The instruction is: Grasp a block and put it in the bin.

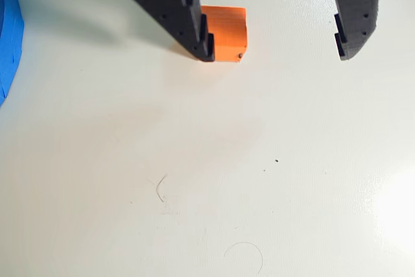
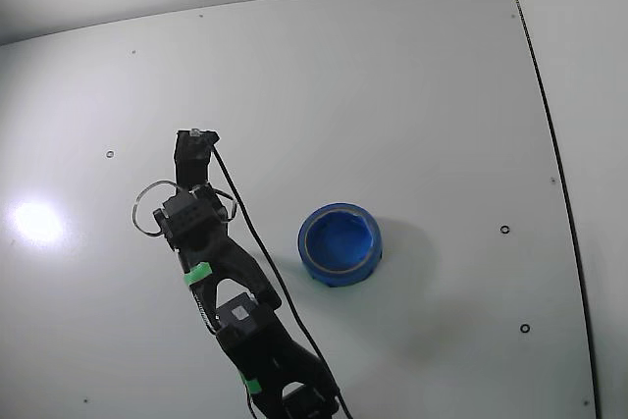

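My gripper grabs the small orange block by its opposite sides next, to put the block in the blue bin (image 1: 8, 43).
In the wrist view my gripper (image 1: 275, 52) is open, low over the white table. The block (image 1: 224, 34), a small orange-salmon cube, stands on the table between the fingers, right against the inner side of the left finger (image 1: 194, 27). A wide gap separates it from the right finger (image 1: 353, 21). The blue bin (image 1: 8, 43) shows only as a rim piece at the left edge. In the fixed view the bin (image 2: 337, 272) stands to the right of the arm, and my gripper (image 2: 195, 137) points toward the far side; the block is hidden there.
The white table (image 2: 392, 95) spreads around the arm. Black cables loop along the arm (image 2: 245, 233). A bright light glare (image 2: 34, 221) lies on the left. The table's right edge (image 2: 549, 134) runs down the right side.
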Controlling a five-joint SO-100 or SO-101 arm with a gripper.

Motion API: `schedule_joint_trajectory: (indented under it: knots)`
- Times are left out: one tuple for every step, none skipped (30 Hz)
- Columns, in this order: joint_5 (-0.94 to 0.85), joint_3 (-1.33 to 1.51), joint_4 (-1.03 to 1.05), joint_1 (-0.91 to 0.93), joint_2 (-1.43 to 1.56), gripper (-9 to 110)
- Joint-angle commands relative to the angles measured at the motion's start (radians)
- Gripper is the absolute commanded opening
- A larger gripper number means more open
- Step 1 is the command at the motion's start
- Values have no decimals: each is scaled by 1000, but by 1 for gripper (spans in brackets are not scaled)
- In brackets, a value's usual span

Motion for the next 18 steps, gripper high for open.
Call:
schedule_joint_trajectory:
  knots:
    - [-15,43,-28,0,35,28]
    - [-15,66,-29,0,46,28]
    - [-15,74,-29,0,46,28]
    - [-15,92,-29,0,48,28]
    - [-14,106,-29,0,48,28]
    - [-14,117,-29,0,48,28]
    - [-14,124,-29,0,49,28]
    - [-14,127,-29,0,49,28]
    - [-14,127,-29,0,49,28]
    - [-14,130,-29,0,49,28]
    - [-14,132,-29,0,49,28]
    - [-14,133,-29,0,49,28]
    - [-14,135,-29,0,49,28]
    - [-14,135,-29,0,49,28]
    - [-14,135,-29,0,49,28]
    - [-14,135,-29,0,49,28]
    - [-14,135,-29,0,49,27]
    - [-14,137,-29,0,49,25]
